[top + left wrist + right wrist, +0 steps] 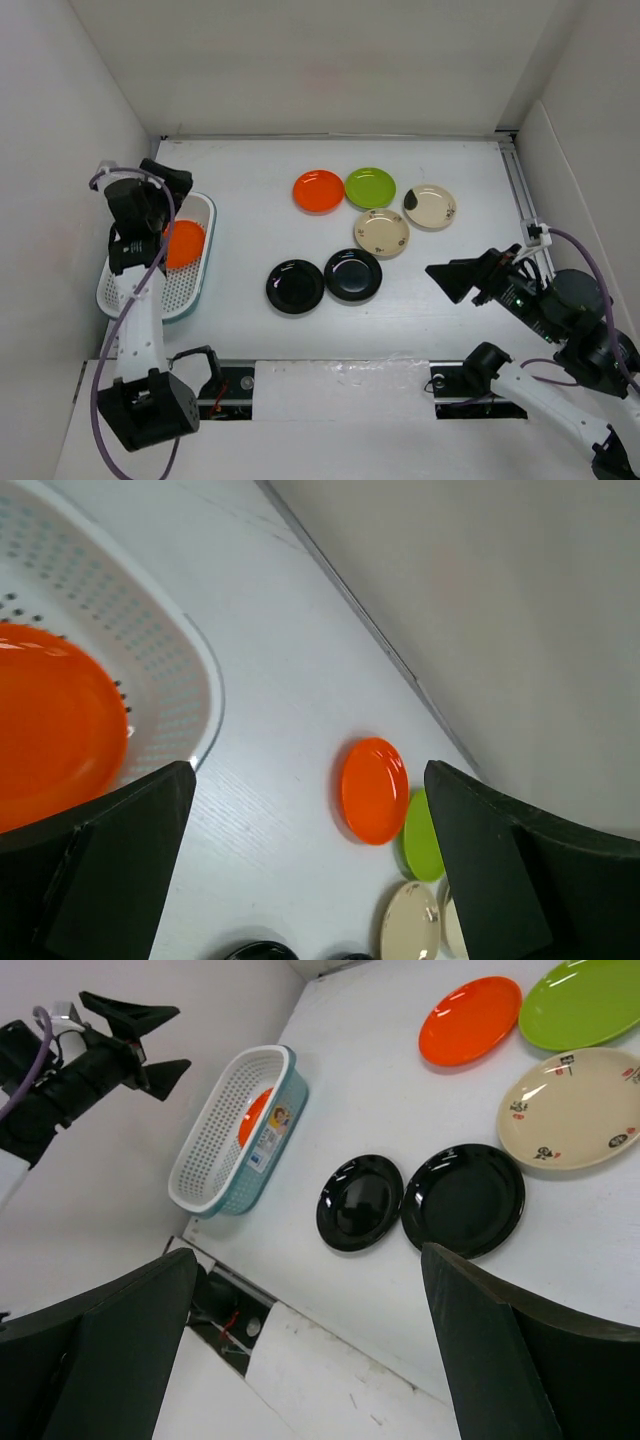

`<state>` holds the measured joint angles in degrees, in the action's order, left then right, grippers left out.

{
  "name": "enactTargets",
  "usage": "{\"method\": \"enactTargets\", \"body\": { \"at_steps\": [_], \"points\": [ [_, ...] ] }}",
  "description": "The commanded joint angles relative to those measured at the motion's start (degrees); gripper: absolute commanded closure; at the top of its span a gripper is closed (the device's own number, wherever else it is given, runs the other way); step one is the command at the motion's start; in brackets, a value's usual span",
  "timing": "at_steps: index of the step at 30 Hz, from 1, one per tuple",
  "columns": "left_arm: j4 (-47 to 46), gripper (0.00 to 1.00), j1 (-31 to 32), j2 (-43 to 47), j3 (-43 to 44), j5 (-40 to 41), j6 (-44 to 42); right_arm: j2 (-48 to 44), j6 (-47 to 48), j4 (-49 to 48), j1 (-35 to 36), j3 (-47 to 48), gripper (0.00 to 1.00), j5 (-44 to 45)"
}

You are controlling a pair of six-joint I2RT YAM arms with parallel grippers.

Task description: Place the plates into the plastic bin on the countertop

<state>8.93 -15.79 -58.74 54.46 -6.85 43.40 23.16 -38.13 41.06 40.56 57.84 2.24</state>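
Note:
My left gripper grips the orange plate on the countertop by its near rim (304,207) next, leaving its base free to rest in the bin (176,290).
The white mesh bin (176,290) stands at the left and holds one orange plate (184,243). On the countertop (250,200) lie an orange plate (318,190), a lime green plate (370,187), two beige plates (430,207) (382,233) and two black plates (295,286) (353,275). My left gripper (168,182) is open and empty above the bin's far end; its view shows the bin's rim (203,670) and the orange plate (50,730) inside. My right gripper (458,278) is open and empty, raised right of the black plates (360,1203) (463,1200).
White walls bound the countertop on the left, back and right. A rail runs along the right edge (522,200). The arm bases and a dark gap (235,385) lie at the near edge.

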Motion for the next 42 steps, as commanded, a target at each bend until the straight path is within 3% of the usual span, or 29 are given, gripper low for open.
{"method": "enactTargets", "body": {
  "at_steps": [1, 2, 5, 7, 8, 15, 25, 30, 34, 35, 38, 39, 41, 42],
  "points": [
    [-6.64, 0.00, 6.35, -5.04, 2.40, -8.12, -4.79, 1.80, 0.86, -4.85, -0.13, -0.72, 0.00, 3.47],
    [-6.64, 0.00, 15.09, -6.98, 4.06, -5.31, -5.42, 2.33, 0.86, -5.63, -0.13, -0.72, 0.00, 4.26],
    [-4.01, 0.00, 31.02, -18.54, 13.90, 4.61, -6.66, 5.05, 1.39, -6.17, -0.13, -0.72, 0.00, 4.97],
    [-4.01, 0.00, 34.41, -24.72, 19.62, 5.36, -5.79, 5.58, 1.39, -6.69, -0.13, -0.19, 0.00, 4.97],
    [-4.88, 0.00, 35.21, -30.24, 20.68, 6.14, -4.91, 6.19, 0.87, -7.22, -0.13, -0.19, 0.00, 4.97],
    [-9.19, 0.00, 35.74, -46.62, 23.41, 5.45, 0.45, 6.20, 0.16, -7.23, -0.13, -0.19, 0.00, 3.21],
    [-11.13, 0.00, 35.22, -56.65, 25.35, 6.24, 3.62, 6.20, 0.16, -7.22, -0.13, -0.71, 0.00, 3.21],
    [-11.74, 0.11, 34.69, -61.22, 27.72, 5.09, 4.77, 6.20, 0.16, -7.22, -0.13, -0.72, 0.00, 4.52],
    [-11.22, 0.33, 34.16, -64.21, 29.65, 3.87, 5.29, 6.20, 0.16, -6.69, -0.13, -0.11, 0.00, 5.14],
    [-11.21, 0.45, 34.16, -64.74, 30.35, 3.86, 5.82, 6.20, 0.16, -6.17, -0.13, -0.10, 0.00, 5.66],
    [-10.69, 0.61, 33.63, -65.54, 30.36, 3.86, 5.82, 5.67, 0.16, -6.17, -0.13, 0.42, 0.00, 5.67],
    [-10.08, 0.75, 33.63, -66.06, 30.36, 3.86, 6.34, 5.67, 0.16, -6.17, -0.13, 0.43, 0.00, 5.67],
    [-9.46, 0.86, 33.02, -66.06, 29.75, 3.86, 6.35, 5.67, 0.16, -5.64, -0.13, 1.04, 0.00, 5.67],
    [-8.76, 0.99, 33.02, -65.37, 29.74, 5.26, 6.35, 5.15, 0.16, -5.64, -0.13, 1.04, 0.00, 5.67]
  ]
}}
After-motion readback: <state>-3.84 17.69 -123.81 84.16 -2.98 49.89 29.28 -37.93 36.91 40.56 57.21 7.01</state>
